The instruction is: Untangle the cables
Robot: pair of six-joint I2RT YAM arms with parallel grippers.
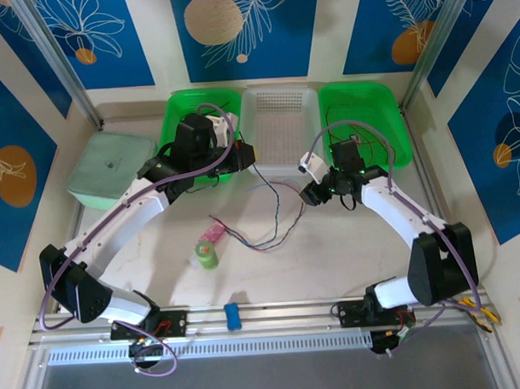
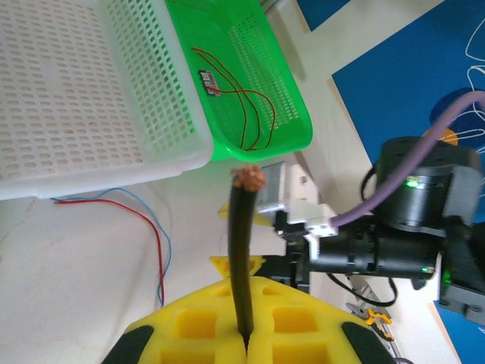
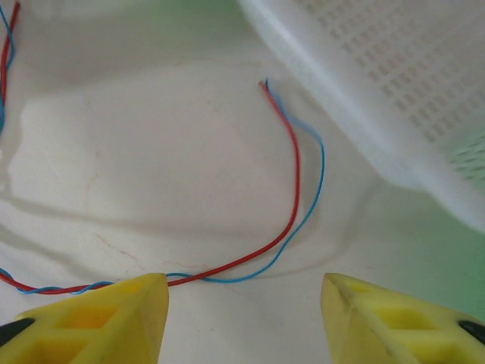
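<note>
Next, my right gripper picks up only the blue cable by its end (image 3: 270, 86) to untangle it from the black cable.
My left gripper (image 2: 244, 292) is shut on a thick black cable (image 2: 241, 243) whose bare copper end (image 2: 249, 178) sticks up past the yellow jaws. From above, that gripper (image 1: 241, 155) hovers at the front edge of the baskets. A red cable (image 3: 292, 189) and a blue cable (image 3: 316, 178), twisted together, lie on the pale table (image 1: 269, 213). My right gripper (image 3: 242, 303) stands open just above them, its left finger (image 3: 114, 318) over the twisted part, and holds nothing. From above, it (image 1: 309, 193) sits right of the wires. The red (image 2: 160, 246) and blue pair also trails in front of the white basket.
A white basket (image 1: 281, 125) stands between two green baskets (image 1: 179, 120) (image 1: 392, 122); the right one (image 2: 292, 106) holds a thin red wire (image 2: 246, 114). A mint box (image 1: 112, 170) sits far left. A green tape roll (image 1: 207, 254), pink piece (image 1: 212, 234) and blue piece (image 1: 233, 316) lie near the front.
</note>
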